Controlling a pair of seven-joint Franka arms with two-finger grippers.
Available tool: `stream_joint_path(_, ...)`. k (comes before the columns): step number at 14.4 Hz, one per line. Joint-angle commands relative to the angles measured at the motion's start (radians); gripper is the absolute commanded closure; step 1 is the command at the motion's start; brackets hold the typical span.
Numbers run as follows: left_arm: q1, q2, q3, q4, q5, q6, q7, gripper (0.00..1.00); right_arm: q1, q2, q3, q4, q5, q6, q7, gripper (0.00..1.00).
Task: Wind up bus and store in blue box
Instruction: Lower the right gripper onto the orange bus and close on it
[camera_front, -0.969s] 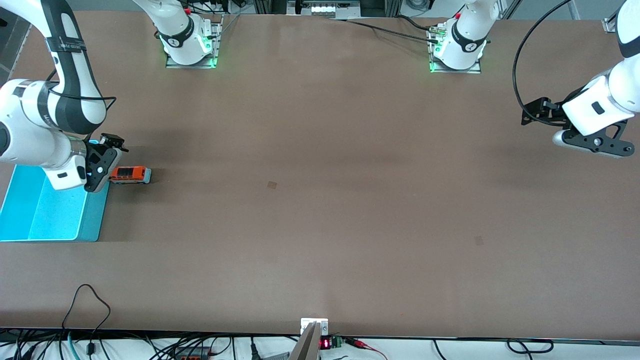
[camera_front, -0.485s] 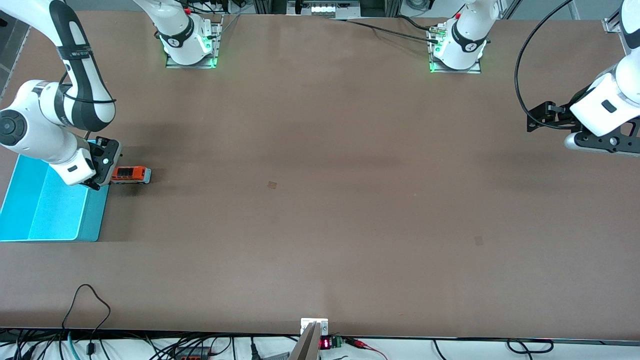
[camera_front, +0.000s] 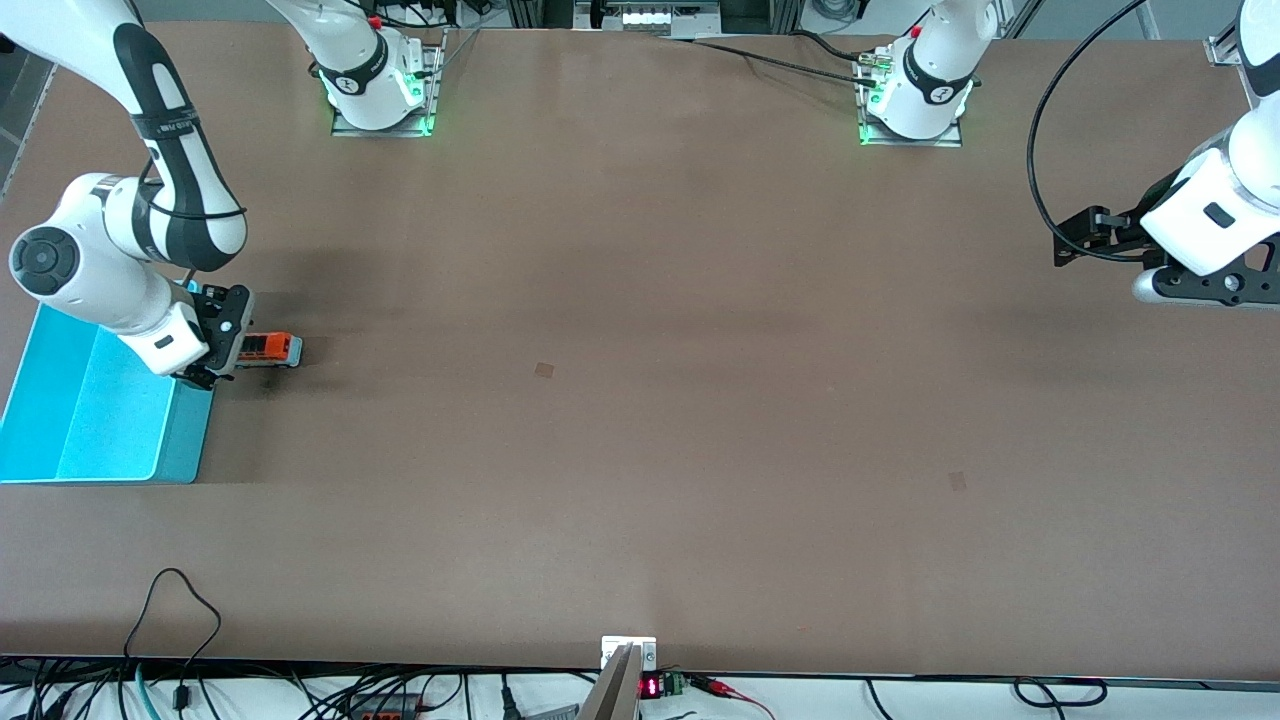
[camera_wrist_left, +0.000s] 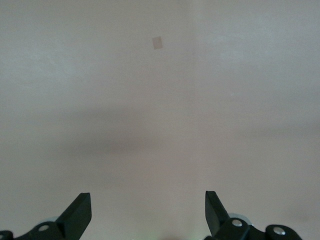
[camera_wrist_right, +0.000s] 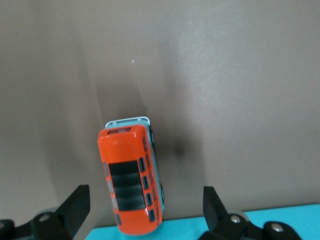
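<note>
The orange bus's roof (camera_front: 266, 347) (camera_wrist_right: 128, 185) is below my right gripper's fingers, so my right gripper needs to lower before it closes on the bus.
The small orange bus (camera_front: 272, 348) stands on the table right beside the blue box (camera_front: 100, 425), at the right arm's end of the table. My right gripper (camera_front: 226, 342) hangs open just above the bus's end nearest the box. In the right wrist view the bus (camera_wrist_right: 131, 177) lies between the spread fingers (camera_wrist_right: 77, 200), untouched, with the box's rim (camera_wrist_right: 200, 226) at the edge of the picture. My left gripper (camera_front: 1195, 287) waits open in the air over the left arm's end of the table. Its wrist view shows the left gripper (camera_wrist_left: 147, 205) over bare table.
Both arm bases (camera_front: 380, 95) (camera_front: 912, 100) stand along the table's edge farthest from the front camera. Two small square marks (camera_front: 543, 369) (camera_front: 957, 481) lie on the brown tabletop. Cables (camera_front: 180, 610) trail along the edge nearest the front camera.
My right gripper has shifted from over the box's wall toward the bus and now covers its near-box end. The left gripper drifted slightly toward the table's end and rose, then held.
</note>
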Motion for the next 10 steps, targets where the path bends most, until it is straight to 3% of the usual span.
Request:
stream_joint_path(1, -0.245, -0.033, 0.246, 0.008, -0.037, -0.019, -0.01, 0.0, -0.013, 0.007, 0.011, -0.021, -0.014, 0.026, -0.016, 0.0)
stream_joint_path(2, -0.302, -0.042, 0.323, 0.005, -0.068, -0.019, -0.007, 0.0, -0.015, 0.008, 0.011, -0.029, -0.014, 0.032, -0.016, 0.0)
stream_joint_path(3, -0.31, -0.043, 0.349, 0.004, -0.098, -0.018, 0.003, 0.0, -0.015, 0.014, 0.01, -0.036, -0.014, 0.048, -0.016, 0.0)
stream_joint_path(6, -0.309, -0.049, 0.348, -0.011, -0.089, -0.008, 0.015, 0.0, -0.02, 0.033, 0.01, -0.075, -0.014, 0.115, -0.016, 0.0)
stream_joint_path(9, -0.307, -0.153, 0.343, -0.163, -0.07, 0.093, 0.013, 0.0, -0.03, 0.036, 0.01, -0.096, -0.014, 0.15, -0.016, 0.0)
stream_joint_path(10, -0.306, -0.153, 0.343, -0.165, -0.069, 0.093, 0.013, 0.0, -0.03, 0.042, 0.01, -0.096, -0.014, 0.161, -0.016, 0.0)
